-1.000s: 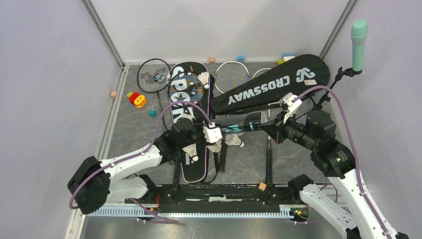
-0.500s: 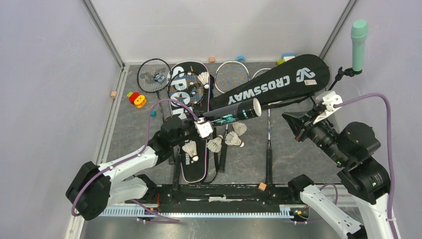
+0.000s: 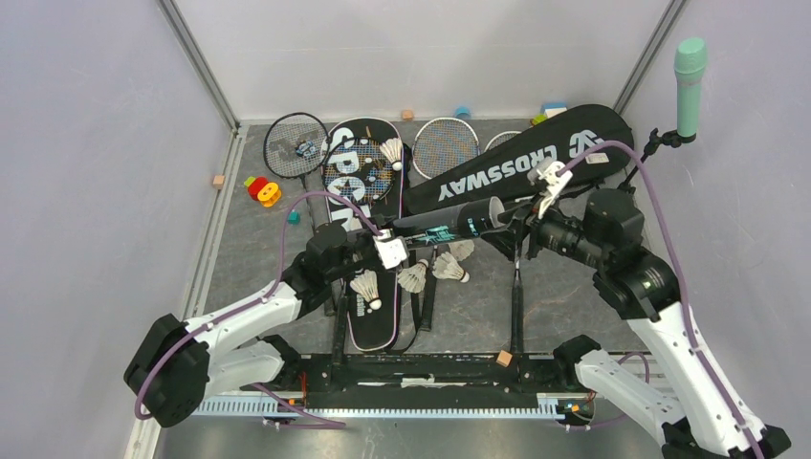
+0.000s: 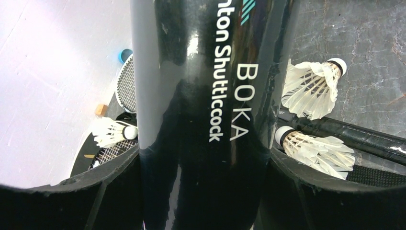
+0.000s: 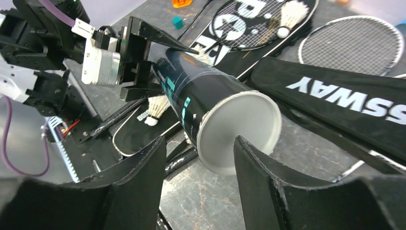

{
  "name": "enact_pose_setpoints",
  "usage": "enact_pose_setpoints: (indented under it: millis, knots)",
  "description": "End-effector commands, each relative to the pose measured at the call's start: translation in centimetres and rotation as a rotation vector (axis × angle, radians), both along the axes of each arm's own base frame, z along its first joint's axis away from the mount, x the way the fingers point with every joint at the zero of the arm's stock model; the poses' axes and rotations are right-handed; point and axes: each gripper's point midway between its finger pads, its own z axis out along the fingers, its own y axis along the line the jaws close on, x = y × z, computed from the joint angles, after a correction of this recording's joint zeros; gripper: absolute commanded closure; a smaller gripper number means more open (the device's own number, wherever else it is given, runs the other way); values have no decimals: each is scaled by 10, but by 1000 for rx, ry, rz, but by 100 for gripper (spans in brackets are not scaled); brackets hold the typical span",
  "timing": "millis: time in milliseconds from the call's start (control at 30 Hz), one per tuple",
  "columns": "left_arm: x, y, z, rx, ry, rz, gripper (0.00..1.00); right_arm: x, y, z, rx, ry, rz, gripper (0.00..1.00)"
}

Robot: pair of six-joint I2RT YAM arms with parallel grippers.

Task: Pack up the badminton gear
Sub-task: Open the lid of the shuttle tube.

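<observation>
I will next grab the white round lid by its rim (image 3: 500, 214) (image 5: 229, 172) with my right gripper. The tube's opening then stays free to take the shuttlecocks.
The long black tube (image 3: 445, 227) is held off the table, my left gripper (image 3: 392, 241) shut round its near end; in the left wrist view the tube (image 4: 206, 96) fills the space between the jaws of the left gripper (image 4: 203, 158). My right gripper (image 3: 507, 229) is open at the tube's white far end (image 5: 239, 127), and the right gripper (image 5: 198, 141) holds nothing. Several shuttlecocks (image 3: 413, 277) lie under the tube. The "SPORT" bag (image 3: 359, 172) and the "CROSSWAY" bag (image 3: 521, 163) lie behind, with rackets (image 3: 295, 145) beside them.
A mint-green microphone (image 3: 690, 72) stands on a black stand at the right wall. Coloured toy blocks (image 3: 263, 189) lie at the left, and an orange block (image 3: 503, 359) sits by the near rail. Walls close off the left, back and right.
My right arm drew back to the right with its jaws shut, then came back to the tube's far end with them open. The left gripper kept hold and tipped the tube's far end up.
</observation>
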Motion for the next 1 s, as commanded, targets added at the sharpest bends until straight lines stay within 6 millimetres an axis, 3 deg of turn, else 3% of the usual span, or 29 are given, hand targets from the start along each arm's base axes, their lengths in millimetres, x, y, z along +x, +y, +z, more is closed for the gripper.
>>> enact_pose_setpoints:
  millis: [0,133,300,467,700,967]
  knots:
    - [-3,-7,31,-79,-68,-39,80,-4,19,13,75,-18,100,40]
    - [-5,-8,34,-83,-75,-52,80,-3,24,3,86,28,112,46]
    - [-3,-8,31,-77,-79,-48,81,-7,28,11,119,21,141,100]
    - [5,-3,28,-74,-82,-4,82,-7,20,27,151,-11,84,100]
    - [13,11,23,-84,-83,36,82,-19,-8,69,177,-162,-22,100]
    - [8,14,23,-88,-106,14,83,-34,-38,101,160,-276,-127,100]
